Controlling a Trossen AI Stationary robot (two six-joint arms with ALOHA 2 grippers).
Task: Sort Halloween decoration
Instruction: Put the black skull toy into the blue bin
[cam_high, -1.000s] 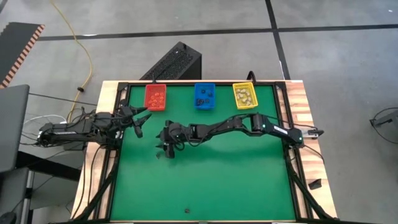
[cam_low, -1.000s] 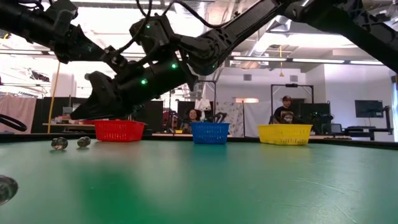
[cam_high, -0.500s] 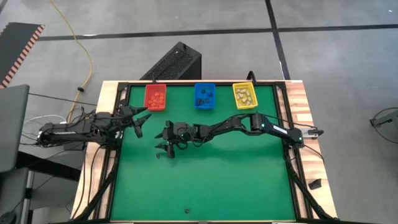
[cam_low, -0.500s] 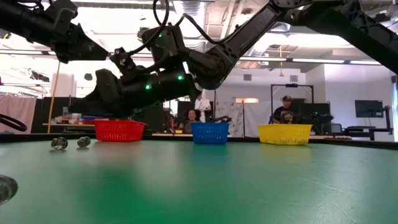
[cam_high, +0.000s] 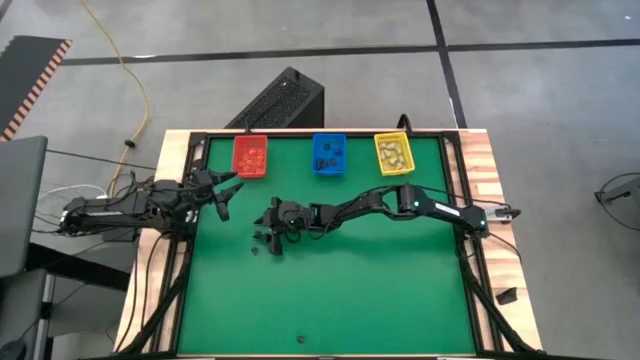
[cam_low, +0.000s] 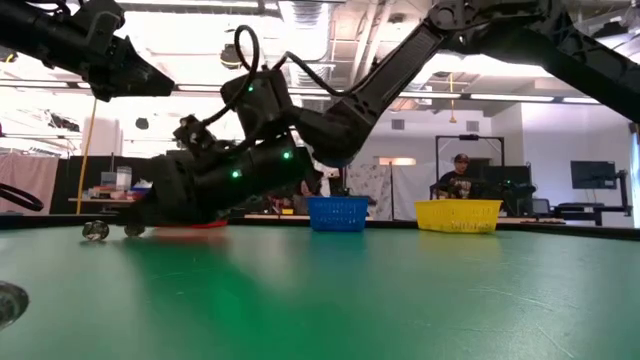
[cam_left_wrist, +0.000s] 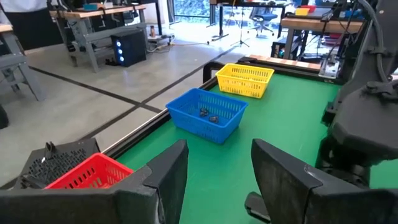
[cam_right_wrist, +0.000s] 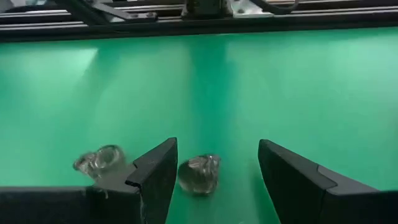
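Observation:
My right gripper grabs the greyish trinket's rounded body (cam_right_wrist: 198, 175) next, to sort it into the blue bin.
Two pale greyish Halloween decoration trinkets lie on the green mat. In the right wrist view one trinket (cam_right_wrist: 199, 173) sits between the open fingers of my right gripper (cam_right_wrist: 214, 180). The other trinket (cam_right_wrist: 99, 160) lies just outside one finger. In the low view both trinkets (cam_low: 96, 230) (cam_low: 133, 229) rest on the mat in front of my right gripper (cam_low: 140, 212), which slants down low over them, left of the table's middle (cam_high: 264, 240). My left gripper (cam_high: 222, 194) waits open and level at the left edge.
A red bin (cam_high: 250, 156), a blue bin (cam_high: 329, 153) and a yellow bin (cam_high: 392, 153) stand in a row along the far edge, each with trinkets inside. A small dark thing (cam_high: 302, 339) lies near the front edge. The mat between is bare green.
My right gripper has come down toward the mat and levelled out a little, staying open. It now stands low over the two trinkets and hides most of the red bin in the low view. The trinkets have not moved.

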